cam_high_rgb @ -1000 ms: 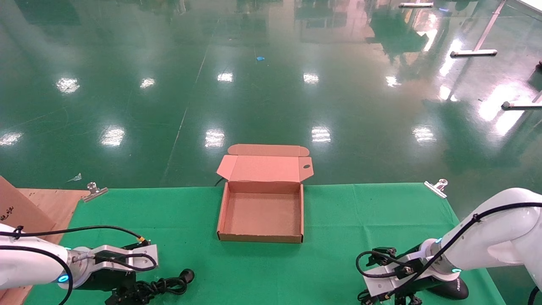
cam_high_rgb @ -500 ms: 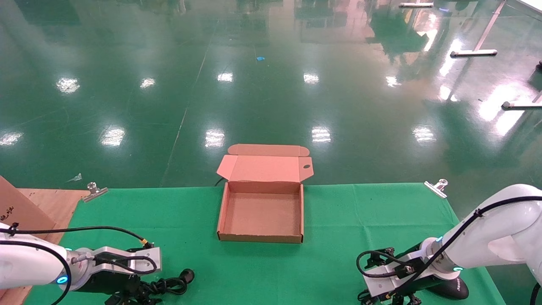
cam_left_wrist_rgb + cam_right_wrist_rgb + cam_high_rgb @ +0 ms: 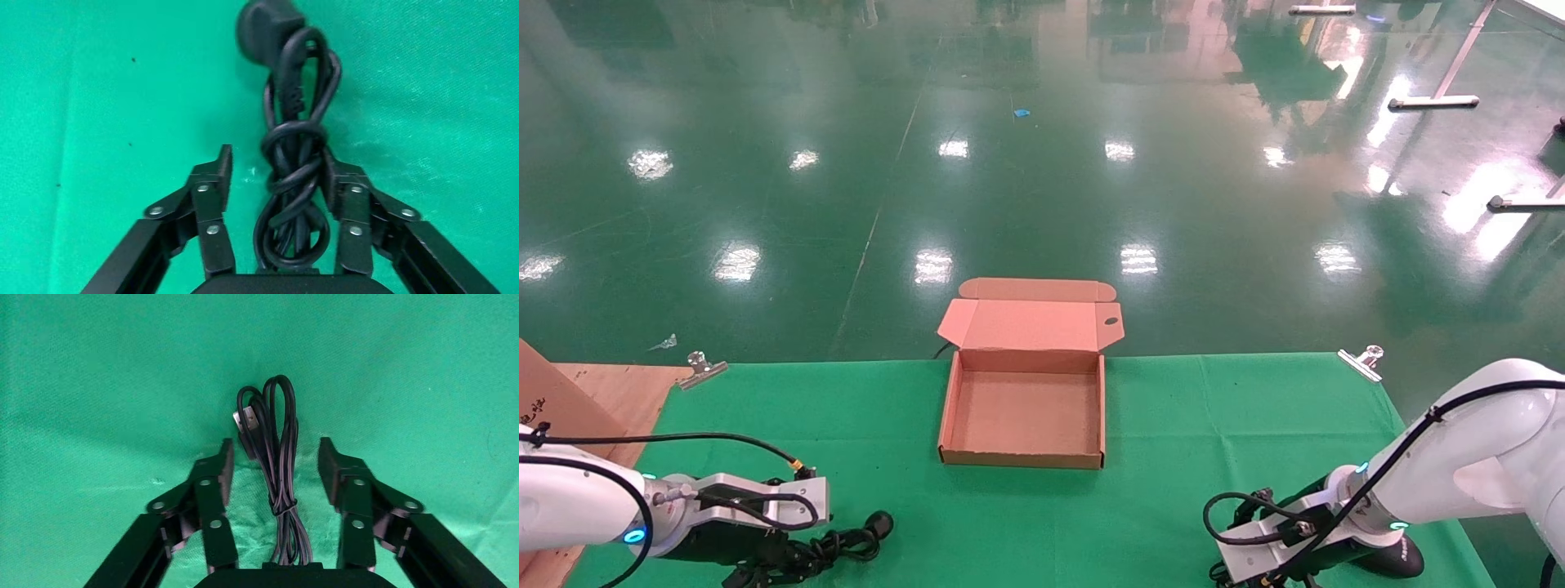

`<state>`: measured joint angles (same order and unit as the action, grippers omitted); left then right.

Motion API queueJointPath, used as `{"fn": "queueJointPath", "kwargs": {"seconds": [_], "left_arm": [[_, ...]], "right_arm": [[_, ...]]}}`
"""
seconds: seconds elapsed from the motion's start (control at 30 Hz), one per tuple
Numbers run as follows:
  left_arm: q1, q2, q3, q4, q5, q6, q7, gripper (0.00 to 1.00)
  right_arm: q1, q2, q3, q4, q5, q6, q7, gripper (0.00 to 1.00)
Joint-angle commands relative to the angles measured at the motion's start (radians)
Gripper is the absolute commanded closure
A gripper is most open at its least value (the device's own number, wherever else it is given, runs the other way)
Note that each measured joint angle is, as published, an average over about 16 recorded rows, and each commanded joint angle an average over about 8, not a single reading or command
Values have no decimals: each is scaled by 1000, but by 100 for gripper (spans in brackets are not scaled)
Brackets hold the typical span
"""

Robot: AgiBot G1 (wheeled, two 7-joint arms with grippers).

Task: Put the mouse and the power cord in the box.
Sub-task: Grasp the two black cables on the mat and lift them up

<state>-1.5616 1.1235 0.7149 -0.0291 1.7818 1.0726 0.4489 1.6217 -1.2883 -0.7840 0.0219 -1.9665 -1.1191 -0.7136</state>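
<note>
My left gripper grabs the coiled power cord around its tightly wrapped middle (image 3: 296, 170) next, since the loops fan out slack beside the plug.
The box (image 3: 1023, 412) lies open and empty at the far middle of the green cloth, its flap lid standing back. The power cord (image 3: 298, 159) is a knotted black bundle at the near left, its round plug (image 3: 879, 523) pointing toward the middle. My left gripper (image 3: 278, 174) is open and straddles the bundle, with one finger (image 3: 343, 184) touching its side. The mouse (image 3: 1397, 557) lies at the near right, partly behind my right arm. Its thin tied cable (image 3: 278, 447) runs between the open fingers of my right gripper (image 3: 275, 459), which touch nothing.
A larger brown carton (image 3: 552, 392) stands at the far left on bare wood (image 3: 617, 392). Metal clips (image 3: 700, 367) (image 3: 1362, 362) pin the green cloth (image 3: 1214, 425) at its far corners. Past the table's far edge there is shiny green floor.
Both arms have shifted only slightly. The left gripper has settled around the power cord bundle and the right around the mouse cable.
</note>
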Motion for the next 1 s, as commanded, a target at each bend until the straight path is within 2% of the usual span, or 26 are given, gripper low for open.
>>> {"fn": "queueJointPath", "kwargs": {"seconds": [0.03, 0.53, 0.73, 1.0], "left_arm": [[-3, 2, 2, 2, 3, 2, 4, 100], [-5, 12, 1, 15, 1, 14, 21, 100], [-46, 2, 6, 12, 8, 119, 37, 100], [-157, 0, 18, -17, 24, 249, 60, 100]], "right_arm": [[-1, -2, 0, -4, 1, 0, -1, 100], [18, 11, 2, -14, 4, -24, -15, 100], [62, 27, 9, -7, 13, -66, -30, 100], [156, 28, 24, 13, 34, -122, -37, 100]]}}
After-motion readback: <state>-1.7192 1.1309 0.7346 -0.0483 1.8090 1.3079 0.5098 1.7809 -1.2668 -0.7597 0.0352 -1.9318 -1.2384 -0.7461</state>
